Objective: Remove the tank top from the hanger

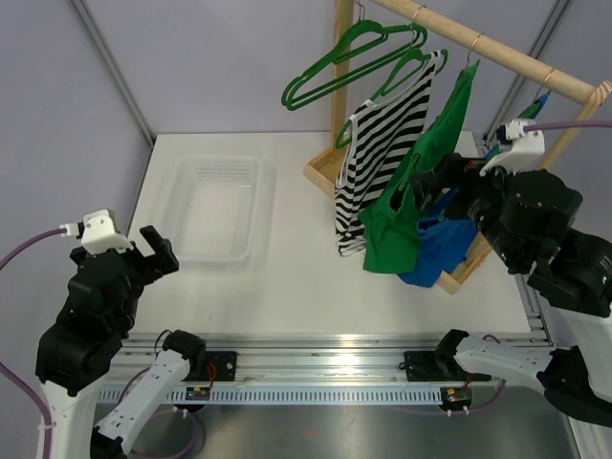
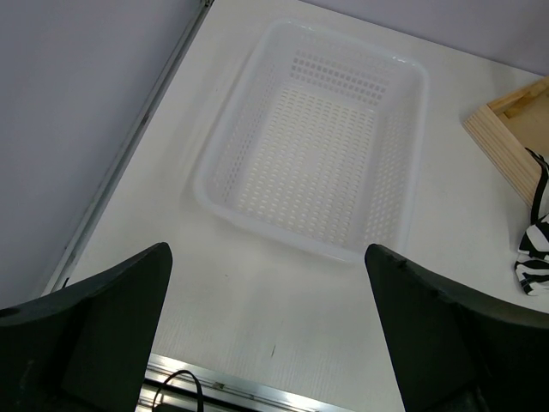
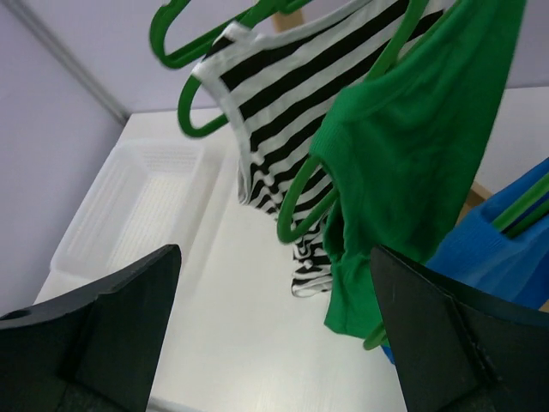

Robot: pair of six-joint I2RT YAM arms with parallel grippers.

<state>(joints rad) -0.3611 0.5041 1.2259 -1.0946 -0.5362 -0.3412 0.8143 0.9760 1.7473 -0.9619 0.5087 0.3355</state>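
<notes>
My right gripper should next take hold of the blue tank top's green hanger by its near arm [image 1: 522,109] [image 3: 526,202], beside the hook. The cloth is then free to remove.
Three garments hang on green hangers from a wooden rod [image 1: 497,53]: a black-and-white striped tank top [image 1: 378,158], a green tank top [image 1: 426,191] and a blue one [image 1: 442,247] behind it. In the right wrist view the striped top [image 3: 300,94] and the green top [image 3: 412,146] hang just ahead, and the green top's hanger end [image 3: 296,219] pokes out. My right gripper [image 1: 432,182] [image 3: 274,251] is open and empty, right beside the green top. My left gripper [image 1: 153,253] [image 2: 266,249] is open and empty, high over the table near the basket.
A white perforated basket [image 1: 218,206] [image 2: 225,202] lies on the table at the left, nothing in it. An empty green hanger [image 1: 330,59] hangs at the rod's left end. The rack's wooden base frame [image 1: 320,172] sits under the clothes.
</notes>
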